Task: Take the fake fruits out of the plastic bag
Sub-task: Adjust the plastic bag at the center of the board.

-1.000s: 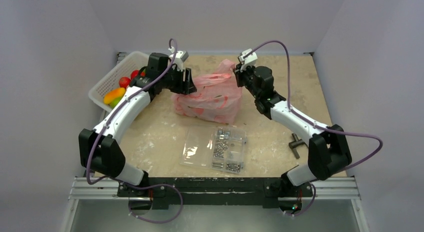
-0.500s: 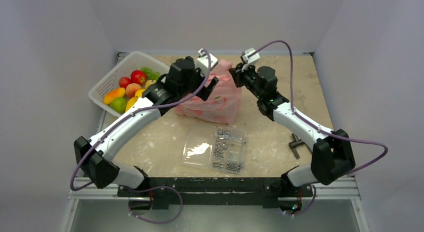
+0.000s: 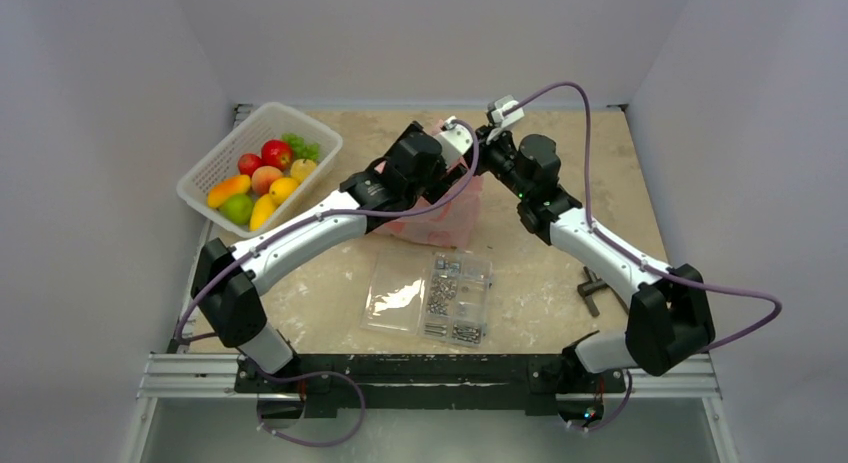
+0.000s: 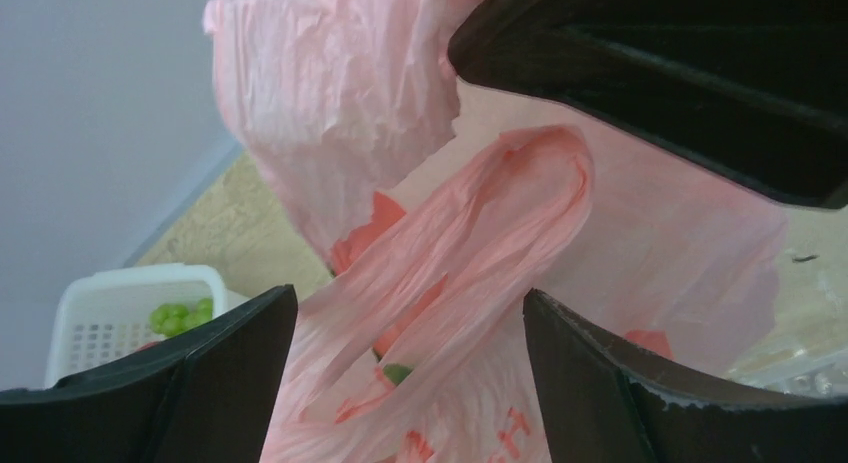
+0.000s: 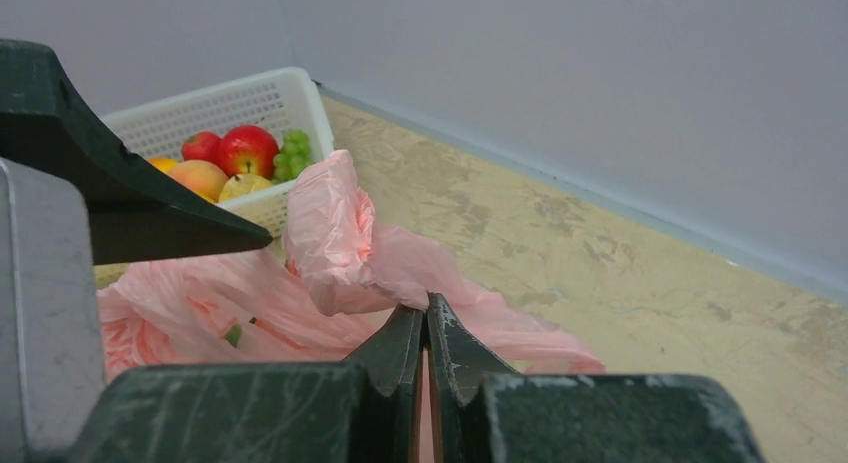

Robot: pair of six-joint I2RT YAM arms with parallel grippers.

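I need to close my left gripper on the loop of the bag handle now. The loop runs between the fingers and past them in the left wrist view.
The pink plastic bag (image 3: 447, 219) sits at the back middle of the table. My right gripper (image 5: 427, 318) is shut on a bunched fold of the bag's top (image 5: 330, 233); from above it (image 3: 487, 151) is at the bag's upper right. My left gripper (image 4: 410, 373) is open, with a bag handle loop (image 4: 500, 213) between its fingers (image 4: 200, 373); from above it (image 3: 458, 173) is over the bag's top. A small green patch (image 4: 398, 373) shows through the bag. The grey-green melon is hidden.
A white basket (image 3: 200, 178) at the back left holds several small toy fruits (image 3: 265, 173): red, orange, yellow and green. A clear case of screws (image 3: 440, 293) lies in front of the bag. A dark tool (image 3: 592, 288) lies at the right.
My left arm has swung right from the bag's left side to over its top, uncovering more of the fruits in the basket. My right gripper has stayed shut on the bag's top.
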